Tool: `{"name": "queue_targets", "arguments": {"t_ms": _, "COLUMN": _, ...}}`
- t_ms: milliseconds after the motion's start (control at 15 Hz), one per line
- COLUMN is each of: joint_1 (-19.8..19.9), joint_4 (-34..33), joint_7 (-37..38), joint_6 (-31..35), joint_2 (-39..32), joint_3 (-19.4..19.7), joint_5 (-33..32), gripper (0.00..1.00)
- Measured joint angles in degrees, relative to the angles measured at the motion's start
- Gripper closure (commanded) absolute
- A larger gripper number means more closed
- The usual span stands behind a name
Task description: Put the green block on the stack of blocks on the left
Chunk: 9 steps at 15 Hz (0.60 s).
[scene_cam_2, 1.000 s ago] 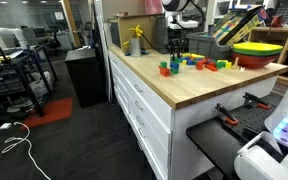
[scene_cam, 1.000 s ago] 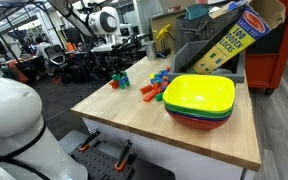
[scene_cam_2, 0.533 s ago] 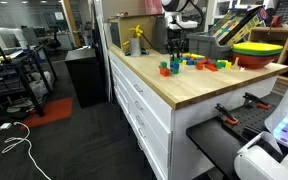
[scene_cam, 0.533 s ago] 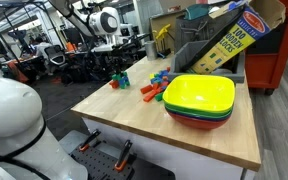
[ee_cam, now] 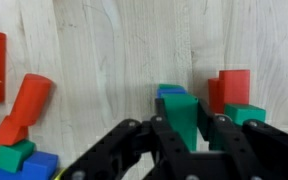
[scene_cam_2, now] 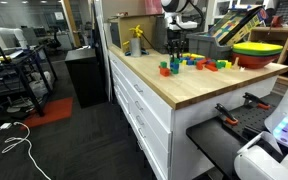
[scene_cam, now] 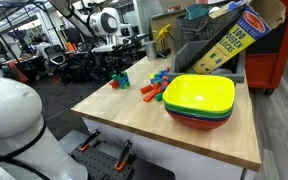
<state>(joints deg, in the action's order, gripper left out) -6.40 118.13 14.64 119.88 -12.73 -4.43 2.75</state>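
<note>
The green block's lower edge lines up against the blue block (ee_cam: 171,92) and would rest there, so my gripper will release.
In the wrist view my gripper (ee_cam: 184,135) is shut on the green block (ee_cam: 183,120), which stands upright between the fingers. Just beyond it lies a blue block with a green top (ee_cam: 169,91). To its right are a red block (ee_cam: 233,86) and another green block (ee_cam: 246,113); together these form the stack of blocks. In both exterior views the gripper (scene_cam: 116,66) (scene_cam_2: 174,47) hangs just above this small stack (scene_cam: 118,80) (scene_cam_2: 168,68) near the table's edge. Whether the held block touches the stack cannot be told.
A loose jumble of coloured blocks (scene_cam: 156,85) (scene_cam_2: 206,64) (ee_cam: 19,120) lies beside the stack. A pile of bowls with a yellow-green one on top (scene_cam: 200,98) (scene_cam_2: 259,50) stands on the wooden table (scene_cam: 134,115). A block box (scene_cam: 224,40) leans behind.
</note>
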Motion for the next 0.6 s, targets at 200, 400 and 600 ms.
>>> {"name": "queue_targets", "arguments": {"t_ms": 200, "joint_1": 0.06, "joint_4": 0.0, "joint_7": 0.0, "joint_6": 0.0, "joint_2": -0.03, "joint_3": 0.0, "joint_5": 0.05, "gripper": 0.27}}
{"name": "queue_targets", "arguments": {"t_ms": 400, "joint_1": 0.21, "joint_4": 0.0, "joint_7": 0.0, "joint_6": 0.0, "joint_2": -0.1, "joint_3": 0.04, "joint_5": 0.09, "gripper": 0.05}}
{"name": "queue_targets", "arguments": {"t_ms": 600, "joint_1": 0.36, "joint_4": -0.22, "joint_7": 0.0, "joint_6": 0.0, "joint_2": -0.1, "joint_3": 0.11, "joint_5": 0.09, "gripper": 0.0}}
